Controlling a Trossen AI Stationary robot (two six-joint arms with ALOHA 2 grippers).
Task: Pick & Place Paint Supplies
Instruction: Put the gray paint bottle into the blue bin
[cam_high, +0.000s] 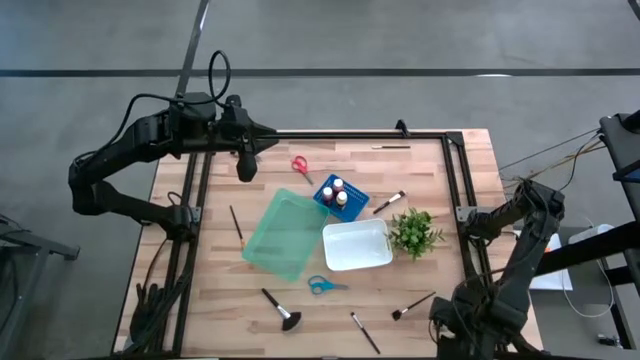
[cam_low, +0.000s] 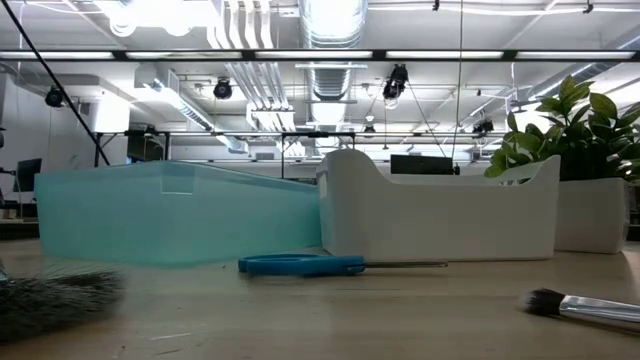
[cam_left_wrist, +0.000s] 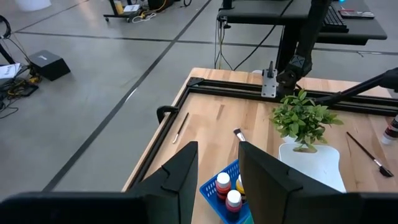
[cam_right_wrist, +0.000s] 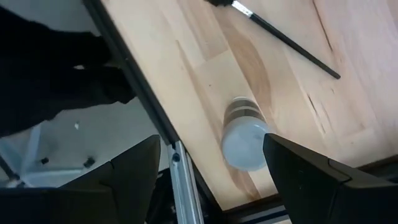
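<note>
Next, my right gripper grabs the paint bottle's pale rounded end (cam_right_wrist: 244, 149), to set the bottle in the blue basket with the others.
My right gripper (cam_right_wrist: 211, 146) hangs open over the table's near right corner, its fingers on either side of a small pale-capped paint bottle (cam_right_wrist: 244, 140) below them, apart from it. A dark-handled brush (cam_right_wrist: 283, 37) lies just past the bottle. My left gripper (cam_left_wrist: 217, 177) is open and empty, raised above the far left of the table (cam_high: 246, 165), looking over a blue basket (cam_left_wrist: 214, 193) of paint bottles (cam_left_wrist: 233, 198). Red scissors (cam_high: 300, 167) and blue scissors (cam_high: 325, 286) lie flat on the wood, with loose brushes (cam_high: 282, 310) (cam_high: 412, 306) nearby.
A teal bin (cam_high: 285, 235) and a white bin (cam_high: 357, 245) stand mid-table, with a small leafy plant (cam_high: 415, 232) to their right. A black rail (cam_right_wrist: 140, 93) runs along the table edge close beside the bottle. More brushes (cam_high: 237, 222) (cam_high: 365, 333) (cam_high: 389, 203) lie scattered.
</note>
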